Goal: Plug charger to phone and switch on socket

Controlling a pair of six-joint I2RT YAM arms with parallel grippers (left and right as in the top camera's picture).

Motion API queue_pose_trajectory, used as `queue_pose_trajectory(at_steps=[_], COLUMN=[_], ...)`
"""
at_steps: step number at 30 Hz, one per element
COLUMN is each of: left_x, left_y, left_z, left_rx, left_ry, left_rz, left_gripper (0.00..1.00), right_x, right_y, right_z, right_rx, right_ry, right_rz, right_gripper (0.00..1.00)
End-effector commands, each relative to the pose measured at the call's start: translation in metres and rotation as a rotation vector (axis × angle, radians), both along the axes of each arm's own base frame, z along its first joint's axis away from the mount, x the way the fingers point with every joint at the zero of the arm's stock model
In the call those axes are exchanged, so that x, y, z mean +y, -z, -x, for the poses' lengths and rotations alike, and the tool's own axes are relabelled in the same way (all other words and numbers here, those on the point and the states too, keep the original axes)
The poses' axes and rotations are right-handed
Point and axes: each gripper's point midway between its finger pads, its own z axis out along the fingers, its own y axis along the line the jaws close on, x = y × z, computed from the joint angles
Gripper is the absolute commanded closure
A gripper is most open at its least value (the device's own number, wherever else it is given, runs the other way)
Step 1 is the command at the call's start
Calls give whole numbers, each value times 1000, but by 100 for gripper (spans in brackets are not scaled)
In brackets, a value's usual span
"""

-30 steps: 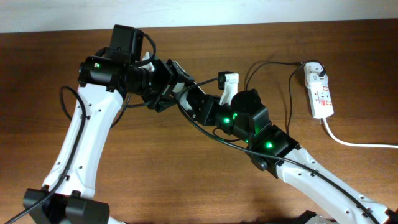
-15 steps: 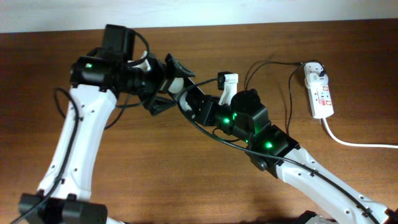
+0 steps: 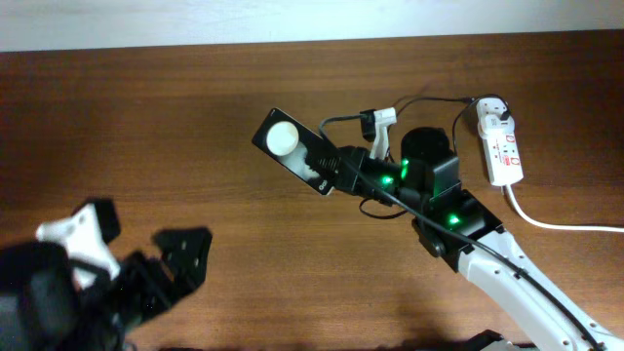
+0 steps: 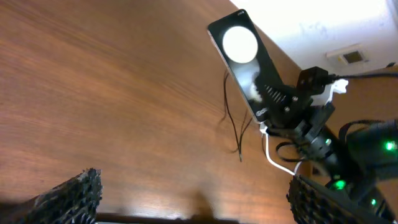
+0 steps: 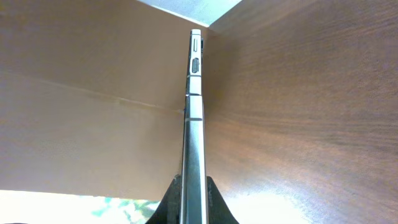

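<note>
The phone's loose end (image 3: pixel 264 127) hangs far from the left gripper's fingers, so the robot needs to bring the phone about 9 cm toward the left gripper and about 2 cm down, to get it between them before the right gripper lets go of it.
The phone (image 3: pixel 292 151) is a black slab with a white round patch, held tilted above the table. My right gripper (image 3: pixel 338 173) is shut on its lower end. The right wrist view shows the phone edge-on (image 5: pixel 194 112) between the gripper's (image 5: pixel 193 202) jaws, its end port bare. The left wrist view shows the phone (image 4: pixel 241 55) from afar. My left gripper (image 3: pixel 161 268) is open and empty at the front left, blurred; in its own view it (image 4: pixel 196 205) is spread wide. The charger cable (image 3: pixel 429 99) runs to its plug head (image 3: pixel 500 114) in the socket (image 3: pixel 502 151). Its tip is hidden.
The socket's thick white cord (image 3: pixel 556 224) runs off to the right edge. Thin dark cable strands (image 4: pixel 231 121) hang below the phone. A pale wall (image 3: pixel 292 19) borders the table's far edge.
My left arm has pulled away from the phone, up and to the front left, jaws open. The phone now shows in full, and my right gripper has shifted a little to the right with it.
</note>
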Motion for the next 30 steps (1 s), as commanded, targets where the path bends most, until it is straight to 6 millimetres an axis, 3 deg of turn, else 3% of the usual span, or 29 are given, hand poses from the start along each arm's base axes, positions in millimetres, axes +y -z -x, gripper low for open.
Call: queue_pose_trajectory(at_steps=[1, 5, 8, 11, 14, 20, 24, 30], left_x=[20, 9, -18, -36, -51, -60, -61, -62], left_y=[34, 78, 100, 130, 147, 135, 123, 132], left_z=[18, 12, -22, -50, -73, -106, -117, -121], left_rx=[54, 116, 115, 206, 250, 145, 85, 118], left_ry=[-159, -201, -120, -170, -177, -122, -98, -110], left_rz=[6, 131, 278, 475, 636, 718, 726, 724], left_gripper=[1, 1, 1, 1, 1, 0, 2, 7], right_x=[2, 1, 0, 0, -1, 4, 19, 38], right_y=[-21, -14, -7, -2, -1, 5, 12, 17], right_z=[18, 21, 23, 25, 25, 24, 29, 42], right_rx=[-10, 27, 59, 87, 99, 302, 436, 564], right_ry=[-113, -118, -117, -117, -114, -42, 14, 46], right_rz=[-61, -48, -35, -24, -25, -91, -119, -147], right_gripper=[96, 96, 96, 96, 96, 96, 96, 96])
